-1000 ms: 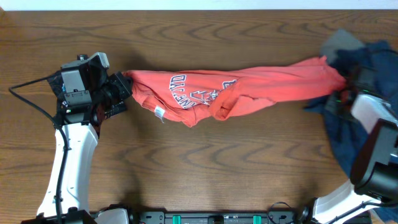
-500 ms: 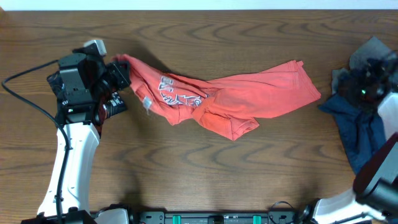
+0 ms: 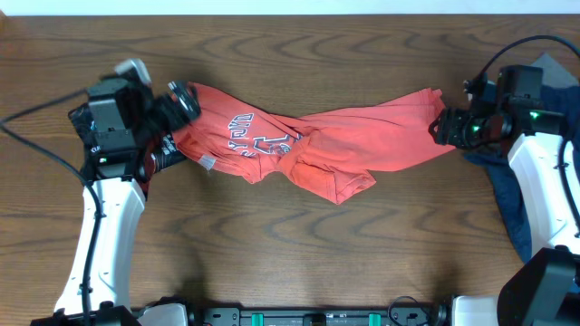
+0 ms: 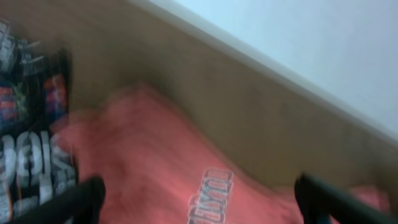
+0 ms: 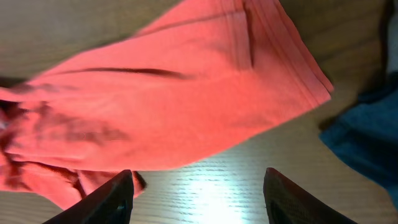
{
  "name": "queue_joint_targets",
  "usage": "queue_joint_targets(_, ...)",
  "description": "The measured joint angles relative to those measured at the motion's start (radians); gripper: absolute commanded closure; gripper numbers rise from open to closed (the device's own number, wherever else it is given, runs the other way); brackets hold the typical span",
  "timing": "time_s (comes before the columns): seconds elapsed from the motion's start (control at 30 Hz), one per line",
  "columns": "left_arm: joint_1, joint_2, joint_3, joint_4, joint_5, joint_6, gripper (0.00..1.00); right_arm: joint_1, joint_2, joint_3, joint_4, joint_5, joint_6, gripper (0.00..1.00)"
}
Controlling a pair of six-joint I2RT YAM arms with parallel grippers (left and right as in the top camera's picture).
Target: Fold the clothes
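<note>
I should next use my left gripper to grab the coral-red T-shirt's crumpled part (image 3: 208,125) beside the navy print (image 3: 254,136). The hem then stays free for stretching and folding.
The coral-red T-shirt (image 3: 335,145) lies slack and crumpled across the middle of the table, its navy print (image 3: 254,136) facing up near the left end. My left gripper (image 3: 184,98) hovers at that left end, open. In the blurred left wrist view its fingers (image 4: 81,199) stand wide apart over the shirt (image 4: 143,162), with nothing held. My right gripper (image 3: 444,127) is at the shirt's right hem, open. In the right wrist view the right gripper (image 5: 199,199) is over bare wood, just short of the shirt (image 5: 174,93).
A navy garment (image 3: 517,204) lies under the right arm at the table's right edge, also seen in the right wrist view (image 5: 367,146). A grey piece (image 3: 555,68) lies behind it. Something black with print (image 4: 31,137) shows blurred beside the left gripper.
The shirt was stretched taut between both grippers. Both have opened and let it go, so it now lies slack on the table. The right gripper has come back to its right hem.
</note>
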Motion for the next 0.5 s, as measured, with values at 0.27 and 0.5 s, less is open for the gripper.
queue_joint_targets(0.27, -0.194, 0.021, -0.011, -0.253, 0.120, -0.012, 0.02, 0.011, 0.000, -0.002, -0.029, 0.060, 0.000, 0.34)
queue_joint_targets(0.5, -0.407, 0.162, -0.058, -0.138, 0.111, -0.144, 0.02, 0.011, 0.000, -0.002, -0.050, 0.071, 0.000, 0.34)
